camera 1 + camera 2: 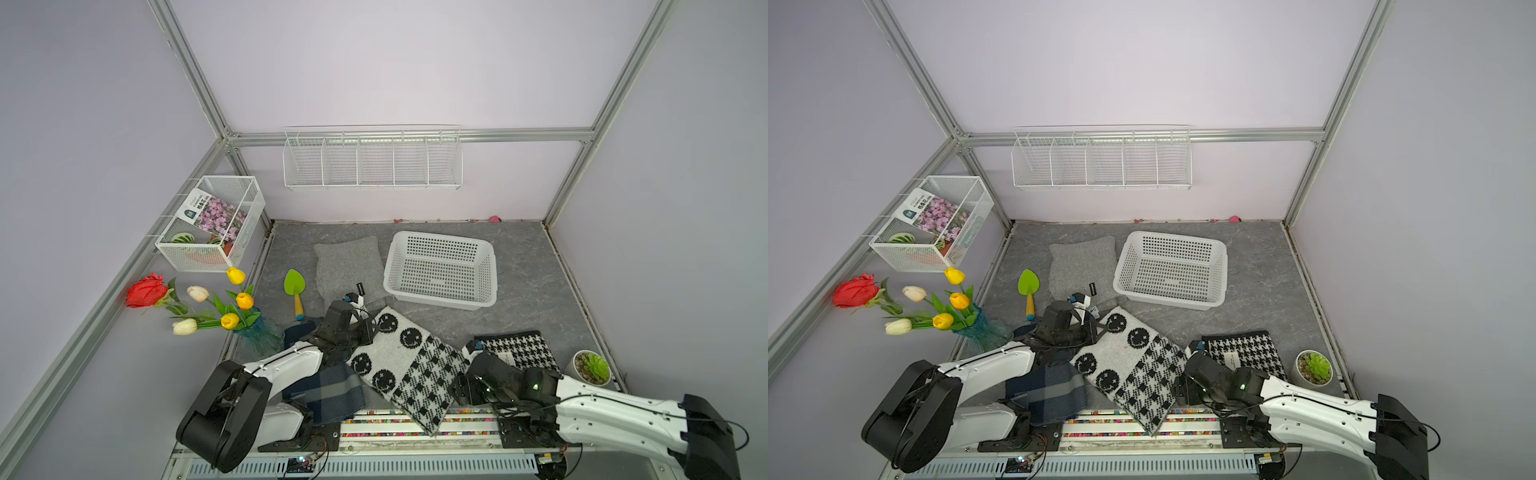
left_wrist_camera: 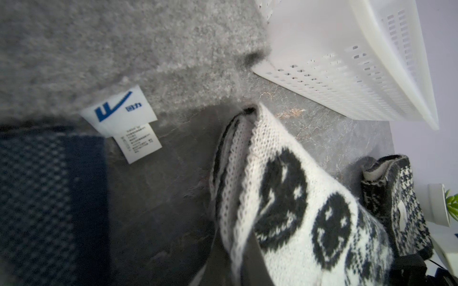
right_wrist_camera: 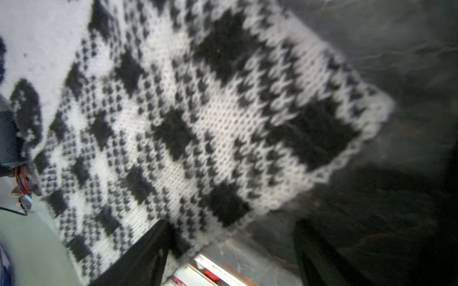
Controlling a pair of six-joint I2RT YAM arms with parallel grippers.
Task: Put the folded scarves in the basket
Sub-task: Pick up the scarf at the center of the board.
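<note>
The robot's right gripper next needs to grab the scarf's checked edge (image 1: 450,402), opposite the left gripper. Then the folded scarf can be laid spread in the basket (image 1: 436,300).
A folded black-and-white scarf (image 1: 409,365) (image 1: 1133,365) with smiley faces and checks lies diagonally across the middle of the table, its near end over the front rail. My left gripper (image 1: 371,328) (image 2: 235,250) is shut on the scarf's (image 2: 285,198) far left edge. Beside the right near edge of the scarf (image 3: 198,123), my right gripper (image 1: 457,388) (image 3: 230,247) is open, with one finger over the knit. The white perforated basket (image 1: 436,300) (image 1: 1167,300) (image 2: 347,86) stands empty just beyond the scarf.
Other folded scarves: grey (image 1: 349,266) left of the basket, navy plaid (image 1: 328,390) under my left arm, houndstooth (image 1: 523,351) at the right. A green trowel (image 1: 296,291), a vase of flowers (image 1: 257,332) and a potted succulent (image 1: 592,368) stand at the sides.
</note>
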